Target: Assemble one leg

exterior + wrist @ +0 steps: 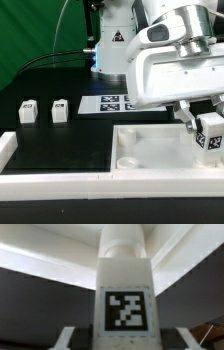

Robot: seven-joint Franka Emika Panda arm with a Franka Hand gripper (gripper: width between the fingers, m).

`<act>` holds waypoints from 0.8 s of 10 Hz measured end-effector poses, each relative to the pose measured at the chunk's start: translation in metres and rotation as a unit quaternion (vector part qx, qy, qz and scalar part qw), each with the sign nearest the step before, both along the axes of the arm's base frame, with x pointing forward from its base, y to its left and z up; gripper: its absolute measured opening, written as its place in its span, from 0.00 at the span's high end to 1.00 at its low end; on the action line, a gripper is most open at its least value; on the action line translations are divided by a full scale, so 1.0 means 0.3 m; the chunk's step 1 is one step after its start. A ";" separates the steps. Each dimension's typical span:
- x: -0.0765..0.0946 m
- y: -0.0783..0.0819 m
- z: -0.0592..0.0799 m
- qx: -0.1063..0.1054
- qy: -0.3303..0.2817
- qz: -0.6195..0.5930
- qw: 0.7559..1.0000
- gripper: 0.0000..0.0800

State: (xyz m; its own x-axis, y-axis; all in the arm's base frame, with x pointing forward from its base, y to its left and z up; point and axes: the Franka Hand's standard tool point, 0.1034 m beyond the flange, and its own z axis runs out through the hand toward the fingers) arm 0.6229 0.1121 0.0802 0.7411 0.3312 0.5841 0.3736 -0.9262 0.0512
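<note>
The upright leg's lower end is in the white tray's far corner and the leg would stand, so it is time for my gripper to open now.
My gripper (204, 120) is shut on a leg (210, 137), a small white square post with a black-and-white tag. It holds the leg upright over the near corner of the white tray (150, 160), on the exterior view's right. In the wrist view the leg (127, 286) fills the middle, tag facing the camera, with a finger (68, 336) on each side. Its round end (127, 249) points at the tray's corner (60, 266). Whether it touches the tray I cannot tell. Two more legs (27, 110) (59, 110) stand on the black table at the exterior view's left.
The marker board (108, 103) lies flat behind the tray. A low white L-shaped wall (40, 182) runs along the front and the exterior view's left. My white arm base (114, 45) and cables stand at the back against a green curtain.
</note>
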 end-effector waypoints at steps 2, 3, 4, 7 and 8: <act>0.001 0.005 0.012 -0.001 0.003 0.002 1.000 0.39; 0.006 0.009 0.031 -0.002 0.001 0.004 1.000 0.39; 0.011 0.008 0.052 -0.002 -0.002 0.004 1.000 0.23; 0.026 0.008 0.110 -0.005 -0.010 0.006 1.000 0.19; 0.026 0.007 0.111 -0.005 -0.010 0.006 1.000 0.19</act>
